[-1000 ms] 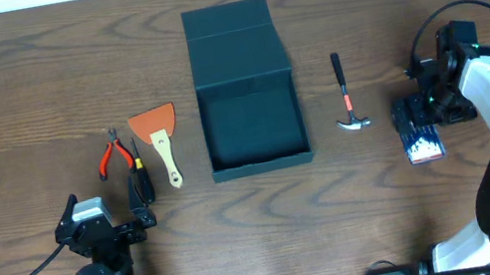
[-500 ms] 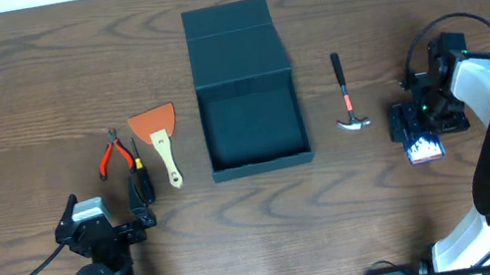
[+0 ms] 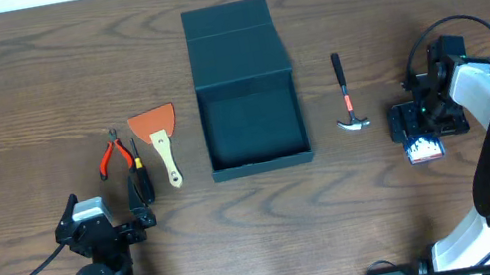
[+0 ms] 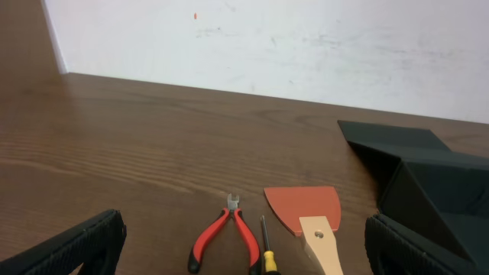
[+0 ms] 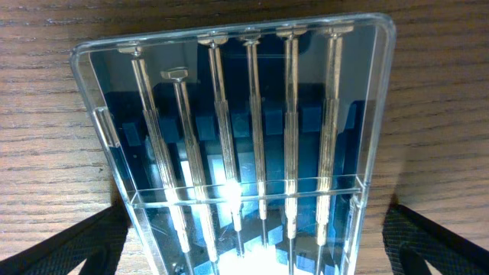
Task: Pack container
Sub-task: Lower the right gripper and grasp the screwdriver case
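Observation:
The fingers of the robot's right gripper are down on both sides of the clear case in the right wrist view, so they would hold it if they closed now. The right gripper needs to close on the case.
The dark teal container (image 3: 251, 116) lies open at the table's centre, its flap lid (image 3: 231, 31) folded back on the far side; its corner shows in the left wrist view (image 4: 432, 179). A clear case of precision screwdrivers (image 5: 237, 145) lies on the wood at the right (image 3: 426, 148). My right gripper (image 3: 416, 119) hovers low over it, open, a finger (image 5: 61, 244) on either side of the case. My left gripper (image 3: 106, 219) rests open near the front edge, holding nothing, in front of red pliers (image 4: 229, 233), a yellow-handled screwdriver (image 4: 266, 256) and an orange scraper (image 4: 304, 208).
A small hammer (image 3: 347, 97) with a red-and-black handle lies between the container and the case. The pliers (image 3: 114, 156), screwdriver (image 3: 140, 179) and scraper (image 3: 157, 138) sit left of the container. A white wall (image 4: 267, 46) bounds the table's far edge.
My right arm has swung in and shifted slightly left, bringing the open gripper down over the clear case. The left arm and the tools have not moved.

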Motion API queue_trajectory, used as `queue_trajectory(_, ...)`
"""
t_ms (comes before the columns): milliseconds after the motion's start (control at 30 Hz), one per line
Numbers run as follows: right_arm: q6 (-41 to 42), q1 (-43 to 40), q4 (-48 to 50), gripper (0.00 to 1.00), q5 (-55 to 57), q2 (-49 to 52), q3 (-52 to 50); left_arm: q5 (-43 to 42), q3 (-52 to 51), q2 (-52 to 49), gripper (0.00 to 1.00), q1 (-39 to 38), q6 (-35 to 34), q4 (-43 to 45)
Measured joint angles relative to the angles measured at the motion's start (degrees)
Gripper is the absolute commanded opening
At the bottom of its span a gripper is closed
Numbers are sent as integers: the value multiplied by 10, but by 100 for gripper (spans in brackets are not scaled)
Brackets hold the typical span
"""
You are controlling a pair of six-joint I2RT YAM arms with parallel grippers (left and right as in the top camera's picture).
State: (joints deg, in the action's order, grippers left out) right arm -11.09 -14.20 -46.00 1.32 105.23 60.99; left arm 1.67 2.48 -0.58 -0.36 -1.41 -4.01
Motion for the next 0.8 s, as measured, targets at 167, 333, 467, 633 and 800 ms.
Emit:
queue_trajectory(167, 4, 0, 0, 68, 1, 0, 0, 0, 0, 0, 99, 0, 0, 0)
queue_trajectory(333, 5, 0, 0, 68, 2, 0, 0, 0, 0, 0, 99, 0, 0, 0)
queue_trajectory(467, 5, 0, 0, 61, 2, 0, 0, 0, 0, 0, 99, 0, 0, 0)
queue_trajectory(633, 5, 0, 0, 42, 4, -1, 0, 0, 0, 0, 99, 0, 0, 0)
queue_trajectory(800, 6, 0, 0, 50, 6, -1, 0, 0, 0, 0, 98, 0, 0, 0)
